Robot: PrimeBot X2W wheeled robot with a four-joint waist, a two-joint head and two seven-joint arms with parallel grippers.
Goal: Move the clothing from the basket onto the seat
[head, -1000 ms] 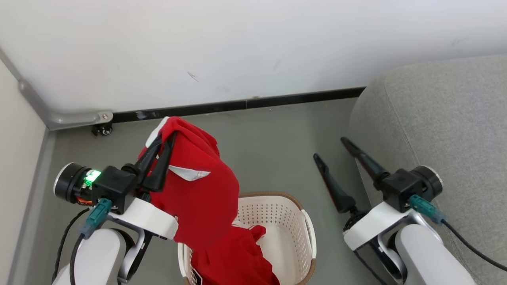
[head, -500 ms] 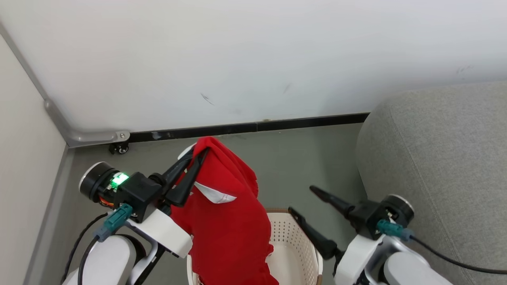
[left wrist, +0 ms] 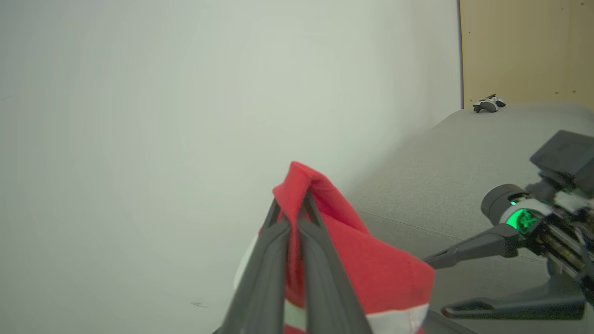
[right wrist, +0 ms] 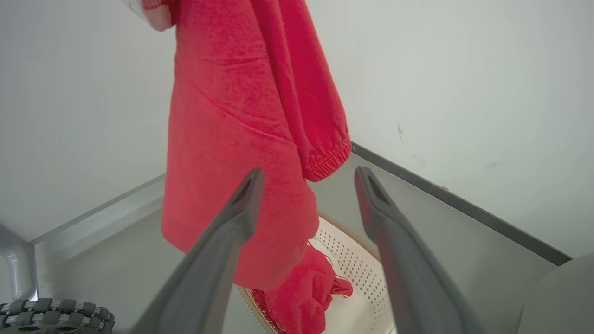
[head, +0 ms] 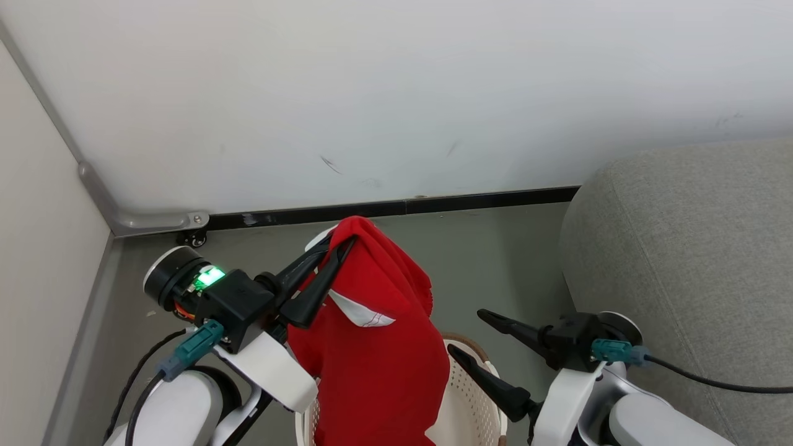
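Note:
The right gripper grabs the red garment by the fold (right wrist: 295, 161) beside its elastic cuff next, to carry the garment onto the seat.
My left gripper (head: 342, 238) is shut on the top fold of a bright red garment (head: 378, 353) with white trim, which hangs down over the cream perforated basket (head: 477, 402) at the bottom centre of the head view. In the left wrist view the fingers (left wrist: 297, 241) pinch the red fabric (left wrist: 362, 260). More red clothing (right wrist: 306, 297) lies in the basket (right wrist: 352, 266) below the hanging garment (right wrist: 232, 139). My right gripper (head: 468, 331) stands open to the right of the cloth, holding nothing. The grey seat (head: 687, 266) is at the right.
A white wall (head: 372, 93) with a black baseboard (head: 396, 207) runs behind. A metal rail with a small caster (head: 192, 235) sits at the left corner. A small game controller (left wrist: 487, 104) lies far along the seat. Grey floor (head: 495, 260) lies between basket and seat.
The head camera has tilted up and shifted. My left gripper has carried the red garment higher and to the right. The right gripper swung left, nearer the basket.

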